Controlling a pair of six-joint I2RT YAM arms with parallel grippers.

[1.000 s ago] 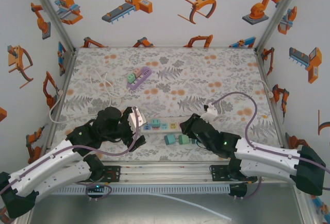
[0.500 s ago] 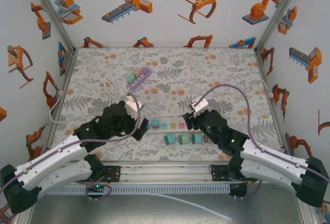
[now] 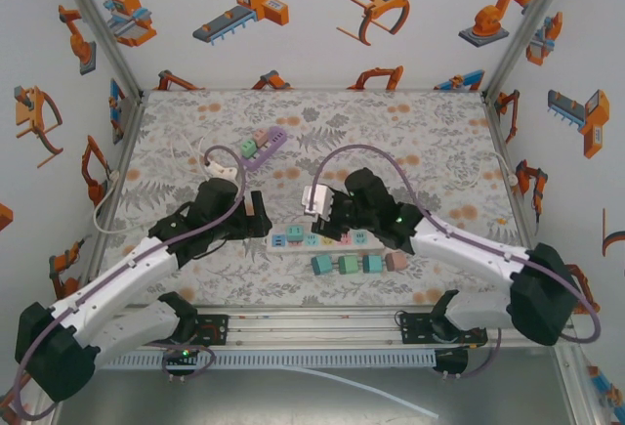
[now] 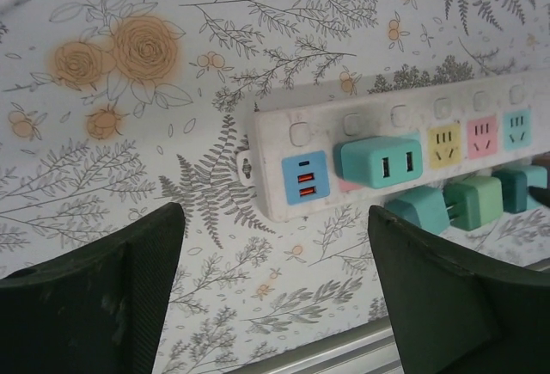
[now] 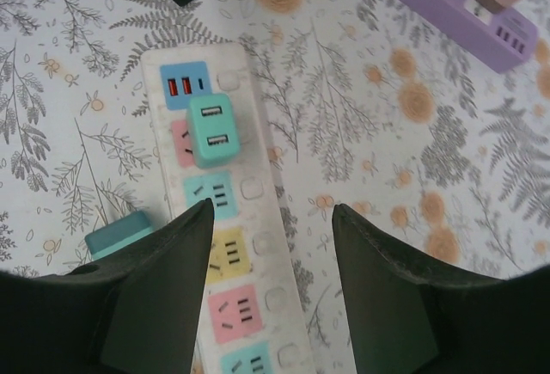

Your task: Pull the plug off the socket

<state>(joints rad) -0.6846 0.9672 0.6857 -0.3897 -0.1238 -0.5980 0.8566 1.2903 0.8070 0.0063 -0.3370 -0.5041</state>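
Observation:
The right gripper grabs the teal plug (image 3: 294,236) across its long sides next, port side toward me, to pull the plug off the socket.
A white power strip (image 3: 327,240) lies near the table's front, with a teal plug (image 3: 294,236) seated in a socket beside its blue USB end. In the left wrist view the teal plug (image 4: 378,161) stands on the strip (image 4: 309,133) ahead of my open left gripper (image 4: 275,305), which hovers off the strip's left end (image 3: 256,218). My right gripper (image 3: 337,225) is open above the strip's middle; its fingers (image 5: 146,305) straddle the strip (image 5: 258,245), short of the teal plug (image 5: 210,129).
Several loose plugs (image 3: 348,265) lie in a row in front of the strip. A purple power strip (image 3: 264,145) with plugs sits at the back left, seen too from the right wrist (image 5: 481,4). A white cable (image 3: 195,156) trails along the left side.
Both arms were already at the white strip. The left gripper moved back to the strip's left end; the right gripper moved left and now sits over the strip's middle.

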